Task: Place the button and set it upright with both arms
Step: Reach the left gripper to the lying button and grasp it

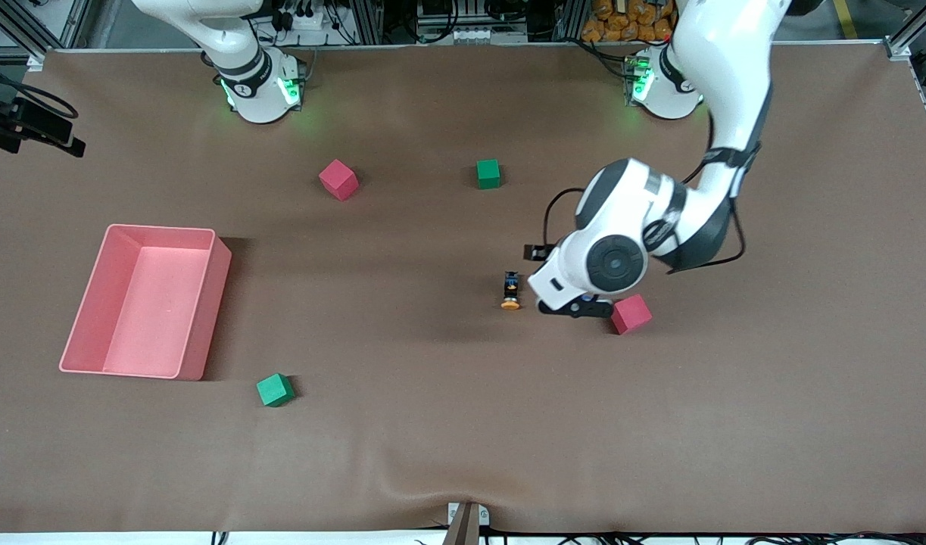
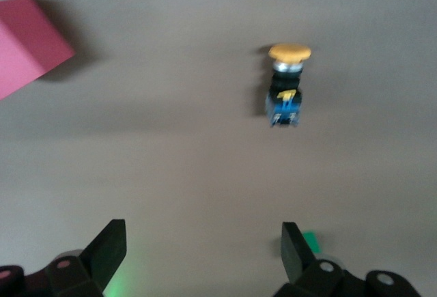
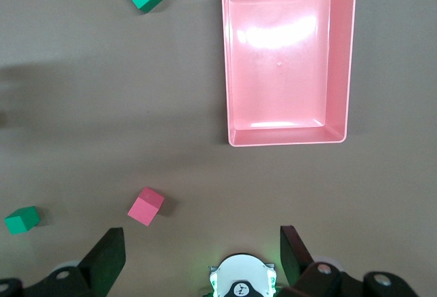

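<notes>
The button needs to be placed upright, so my left gripper will next grab it by its black-and-blue body [image 1: 511, 286] [image 2: 285, 102].
The button [image 1: 511, 291] lies on its side on the brown table, its orange cap toward the front camera and its black-and-blue body pointing toward the robots' bases. In the left wrist view the button [image 2: 287, 85] lies well ahead of the fingers, apart from them. My left gripper [image 1: 576, 307] hangs low over the table between the button and a red cube [image 1: 631, 314]; its wrist mostly hides it. In its own view the left gripper [image 2: 203, 242] is open and empty. My right gripper [image 3: 203, 249] is open and empty, held high above its base, at the far left edge of the front view.
A pink bin [image 1: 148, 299] stands toward the right arm's end. A red cube [image 1: 338, 179] and a green cube [image 1: 488, 173] lie nearer the bases. Another green cube [image 1: 275, 390] lies nearer the front camera. The red cube beside the left gripper shows in its view [image 2: 27, 41].
</notes>
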